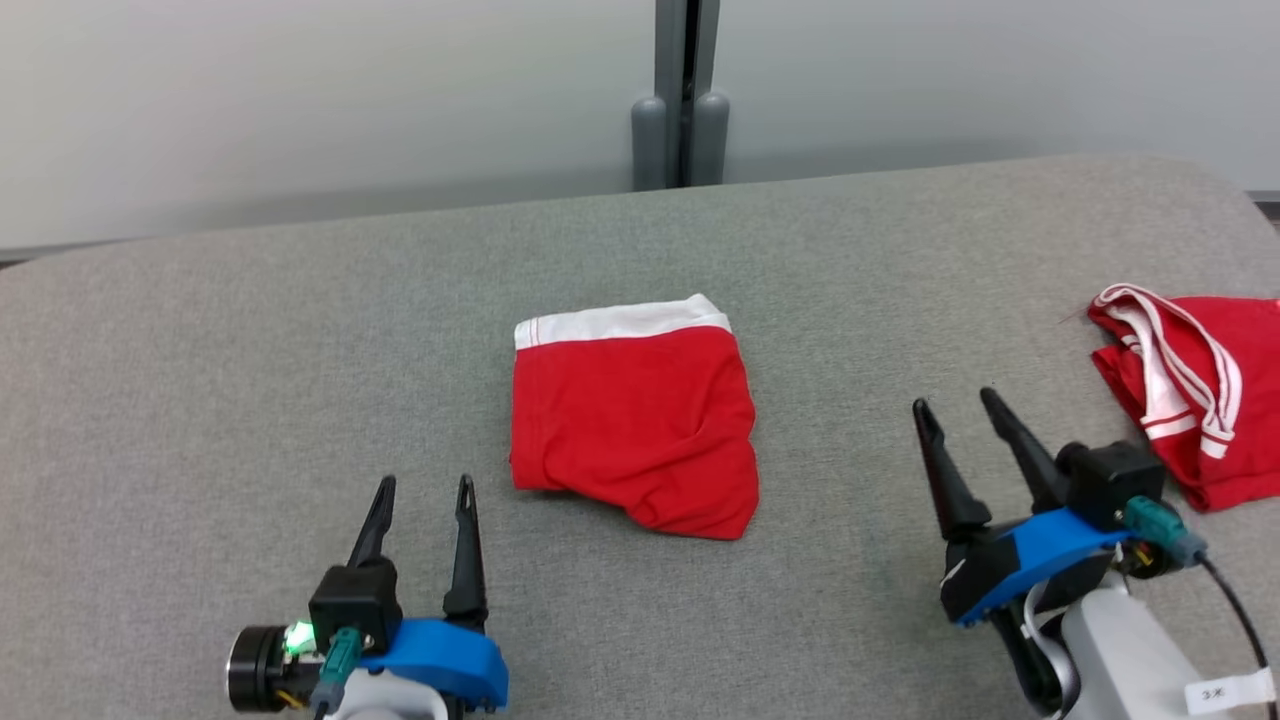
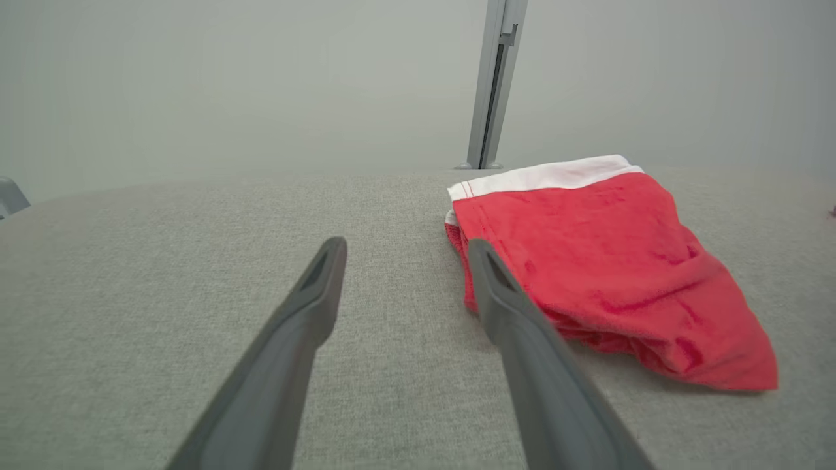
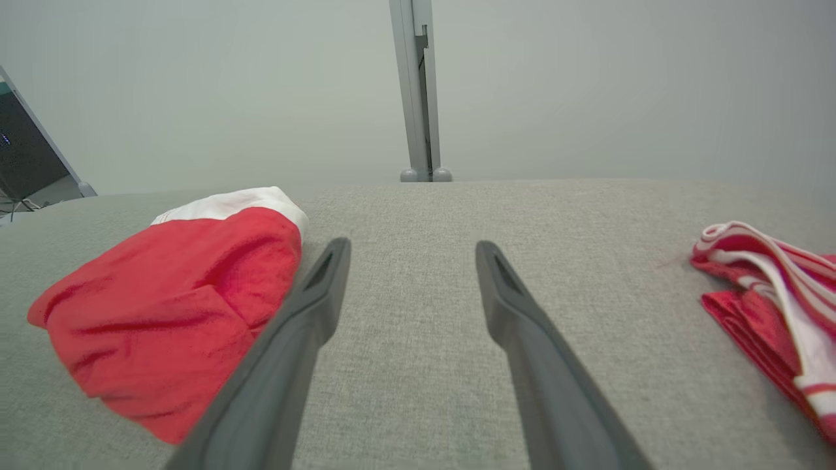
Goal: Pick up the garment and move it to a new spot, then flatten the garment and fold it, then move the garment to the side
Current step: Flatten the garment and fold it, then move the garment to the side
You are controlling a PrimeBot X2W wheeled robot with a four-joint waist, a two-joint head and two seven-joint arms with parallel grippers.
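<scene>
The folded garment needs to go to the side. My right gripper should next grab it by its side edge (image 1: pixel 740 408) below the white waistband (image 1: pixel 624 323).
A red garment (image 1: pixel 635 415) with a white waistband lies folded in the middle of the grey table (image 1: pixel 250 350). My left gripper (image 1: pixel 422 485) stands open near the front edge, to the garment's lower left, apart from it. In the left wrist view the garment (image 2: pixel 607 261) lies just right of my open fingers (image 2: pixel 320 294). My right gripper (image 1: pixel 955 400) is open and empty, to the right of the garment. In the right wrist view the garment (image 3: pixel 176 294) lies to the left of the gripper (image 3: pixel 411 251), partly behind one finger.
A second red garment (image 1: pixel 1190 390) with white striped trim lies bunched at the table's right edge, also at the right of the right wrist view (image 3: pixel 777 300). A grey post (image 1: pixel 685 95) stands against the pale wall behind the table. A dark screen (image 3: pixel 23 150) shows far left.
</scene>
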